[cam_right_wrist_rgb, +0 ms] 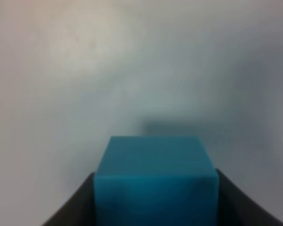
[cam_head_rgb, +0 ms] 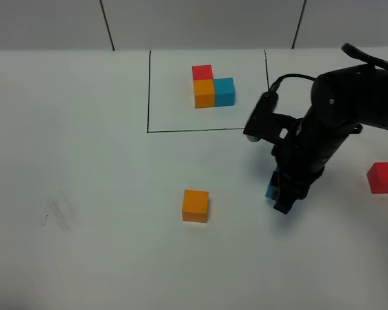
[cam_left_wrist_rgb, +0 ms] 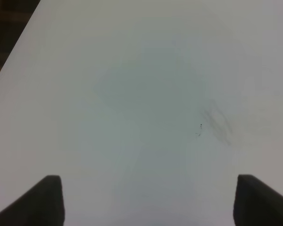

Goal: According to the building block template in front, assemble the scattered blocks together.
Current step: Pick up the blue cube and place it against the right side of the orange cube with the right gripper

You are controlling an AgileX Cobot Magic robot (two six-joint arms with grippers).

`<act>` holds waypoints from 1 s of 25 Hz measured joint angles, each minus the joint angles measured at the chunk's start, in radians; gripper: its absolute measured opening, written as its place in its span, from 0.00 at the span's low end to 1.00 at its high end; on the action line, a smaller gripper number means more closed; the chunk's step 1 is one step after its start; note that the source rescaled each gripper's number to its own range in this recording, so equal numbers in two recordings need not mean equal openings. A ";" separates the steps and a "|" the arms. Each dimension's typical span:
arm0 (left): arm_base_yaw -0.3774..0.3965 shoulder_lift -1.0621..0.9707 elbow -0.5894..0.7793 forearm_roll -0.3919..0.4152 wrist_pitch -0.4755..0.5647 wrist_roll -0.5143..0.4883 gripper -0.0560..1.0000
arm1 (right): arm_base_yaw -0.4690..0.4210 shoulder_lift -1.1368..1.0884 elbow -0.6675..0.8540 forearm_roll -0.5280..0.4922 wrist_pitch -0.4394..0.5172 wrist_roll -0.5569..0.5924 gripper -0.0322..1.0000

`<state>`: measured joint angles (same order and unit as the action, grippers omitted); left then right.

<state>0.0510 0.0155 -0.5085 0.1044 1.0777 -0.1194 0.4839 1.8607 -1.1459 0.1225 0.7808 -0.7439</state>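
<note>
The light blue cube is still away from the orange cube and would fall short now. I should bring it about 10 cm across, toward the orange cube's right side, and lower it about 4 cm before my right gripper lets go of it.
The building block template (cam_head_rgb: 213,88) is a red, orange and blue L cluster inside a black drawn frame at the back centre. A loose orange cube (cam_head_rgb: 195,206) sits on the table in front of it. A loose red cube (cam_head_rgb: 383,177) sits at the far right. My right gripper (cam_head_rgb: 279,194) is shut on the light blue cube (cam_head_rgb: 270,191), right of the orange cube; the right wrist view shows the cube (cam_right_wrist_rgb: 155,186) between the dark fingers. My left gripper (cam_left_wrist_rgb: 146,202) is open over bare table, out of the exterior high view.
The white table (cam_head_rgb: 84,161) has a faint grey smudge (cam_head_rgb: 58,213) at the left, which also shows in the left wrist view (cam_left_wrist_rgb: 217,123). The table's far edge meets a grey wall at the back.
</note>
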 joint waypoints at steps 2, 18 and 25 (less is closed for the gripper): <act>0.000 0.000 0.000 0.000 0.000 0.000 0.84 | 0.026 0.030 -0.038 -0.033 0.002 -0.030 0.45; 0.000 0.000 0.000 0.000 0.000 0.000 0.84 | 0.180 0.114 -0.093 -0.040 -0.023 -0.190 0.45; 0.000 0.000 0.000 0.000 0.000 0.000 0.84 | 0.207 0.121 -0.105 -0.019 -0.044 -0.190 0.45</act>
<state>0.0510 0.0155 -0.5085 0.1044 1.0777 -0.1194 0.6904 1.9813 -1.2513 0.1040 0.7365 -0.9343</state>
